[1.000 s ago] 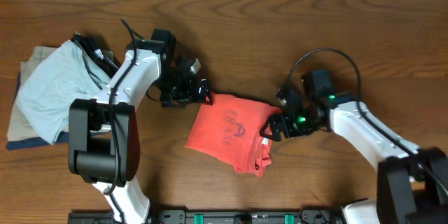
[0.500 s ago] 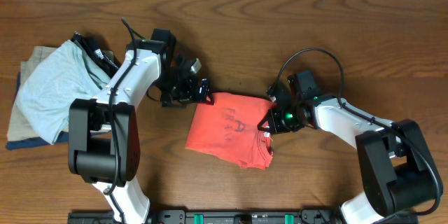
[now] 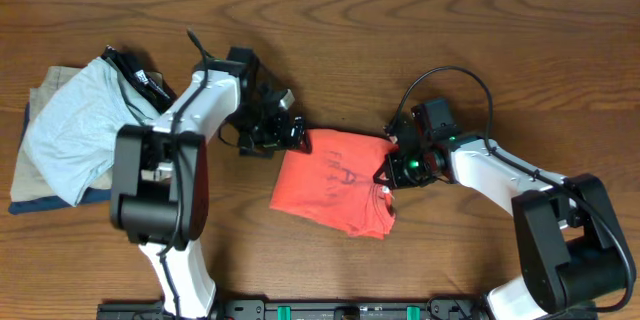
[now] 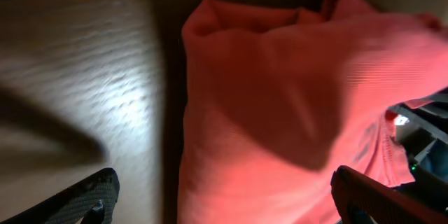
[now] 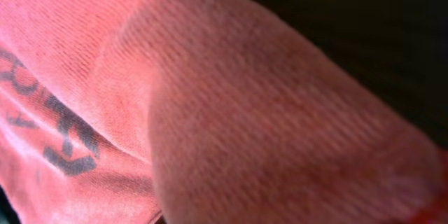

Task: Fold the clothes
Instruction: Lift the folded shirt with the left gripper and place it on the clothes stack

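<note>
My left gripper grabs the folded T-shirt by the middle of its edge nearest the pile next, to lay the T-shirt on top of the pile.
The clothes, a coral-red T-shirt [image 3: 335,188] with dark lettering, lie folded at the table's middle. My left gripper [image 3: 291,136] sits at the shirt's upper-left corner. In the left wrist view its fingers [image 4: 89,197] are spread wide and open, and the red cloth [image 4: 280,112] lies between and ahead of them. My right gripper [image 3: 388,169] is at the shirt's right edge. In the right wrist view, red fabric [image 5: 231,119] with dark print fills the picture and hides the fingers. That gripper is shut, with the cloth bunched at its tip.
A pile of folded garments [image 3: 68,140] lies at the far left, light grey-blue on top of tan and navy. The right arm's black cable [image 3: 450,74] loops above its wrist. A black rail [image 3: 320,310] runs along the front edge.
My right gripper moved left onto the shirt's right edge and closed there. The left arm shifted slightly right and stayed open. The shirt slid a little to the right.
</note>
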